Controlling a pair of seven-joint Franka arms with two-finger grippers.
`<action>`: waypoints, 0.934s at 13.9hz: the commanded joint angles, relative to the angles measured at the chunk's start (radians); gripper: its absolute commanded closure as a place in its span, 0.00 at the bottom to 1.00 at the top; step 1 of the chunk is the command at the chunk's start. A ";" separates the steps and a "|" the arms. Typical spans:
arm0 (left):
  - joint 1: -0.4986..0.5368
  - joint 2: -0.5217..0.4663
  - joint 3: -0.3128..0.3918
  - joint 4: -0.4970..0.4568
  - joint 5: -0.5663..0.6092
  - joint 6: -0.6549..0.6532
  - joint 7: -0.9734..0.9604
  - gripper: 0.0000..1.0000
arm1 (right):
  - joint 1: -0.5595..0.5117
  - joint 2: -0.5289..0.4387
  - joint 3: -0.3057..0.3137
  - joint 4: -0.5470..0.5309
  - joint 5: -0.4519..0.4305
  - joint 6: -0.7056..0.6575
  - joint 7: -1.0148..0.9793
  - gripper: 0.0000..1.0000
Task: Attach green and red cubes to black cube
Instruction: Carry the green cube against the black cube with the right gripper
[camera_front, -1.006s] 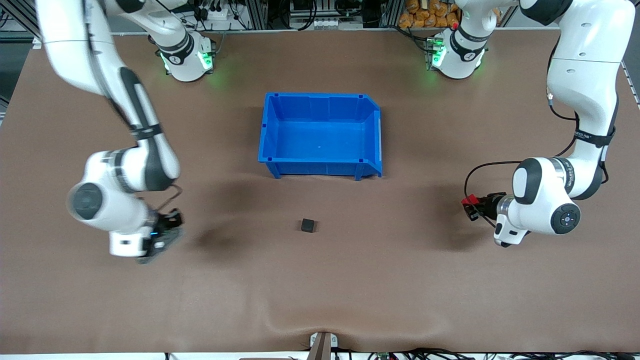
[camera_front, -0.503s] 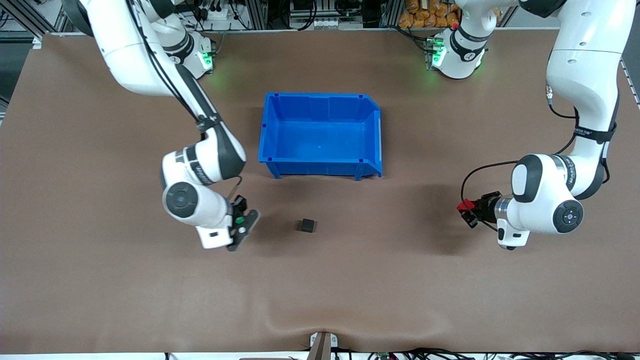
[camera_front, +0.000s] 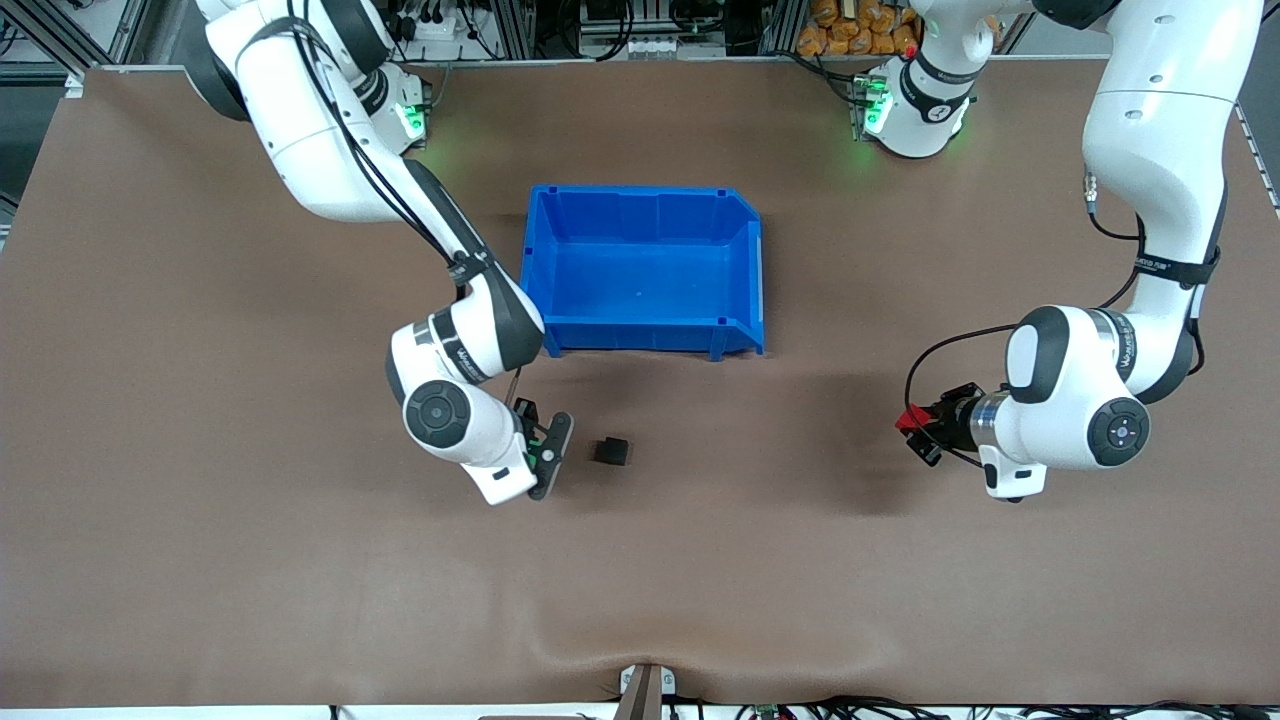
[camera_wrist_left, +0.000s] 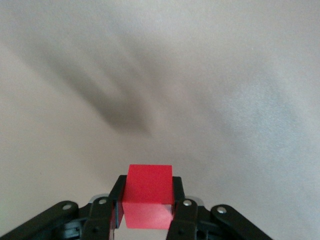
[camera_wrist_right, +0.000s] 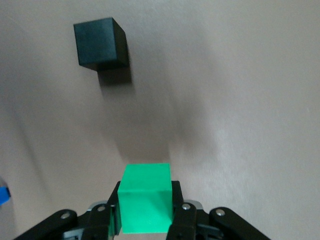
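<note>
The green cube is short of the black cube, so it is too early to release it. The green cube moves toward the black cube in my right gripper first.
The black cube (camera_front: 611, 452) lies on the brown table, nearer the front camera than the blue bin; it also shows in the right wrist view (camera_wrist_right: 100, 44). My right gripper (camera_front: 548, 452) is shut on the green cube (camera_wrist_right: 146, 197) and hangs low just beside the black cube, toward the right arm's end, with a small gap between them. In its wrist view the right gripper (camera_wrist_right: 146, 190) grips the cube's two sides. My left gripper (camera_front: 915, 432) is shut on the red cube (camera_wrist_left: 149, 196), low over bare table toward the left arm's end, well apart from the black cube.
An empty blue bin (camera_front: 640, 335) stands mid-table, farther from the front camera than the black cube. The brown table cover has a wrinkle (camera_front: 600, 640) near the front edge. Bare table lies between the black cube and the left gripper.
My right arm has swept in from the right arm's end with the green cube, stopping beside the black cube. My left gripper has moved slightly toward the table's middle with the red cube.
</note>
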 joint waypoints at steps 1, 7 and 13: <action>-0.026 0.014 0.001 0.017 -0.030 0.000 -0.073 1.00 | 0.046 0.048 -0.008 0.061 -0.041 0.040 -0.045 1.00; -0.075 0.046 0.002 0.074 -0.093 0.016 -0.187 1.00 | 0.080 0.061 -0.006 0.057 -0.043 0.048 -0.031 1.00; -0.075 0.042 0.002 0.074 -0.107 0.026 -0.215 1.00 | 0.103 0.078 -0.006 0.055 -0.041 0.106 -0.031 1.00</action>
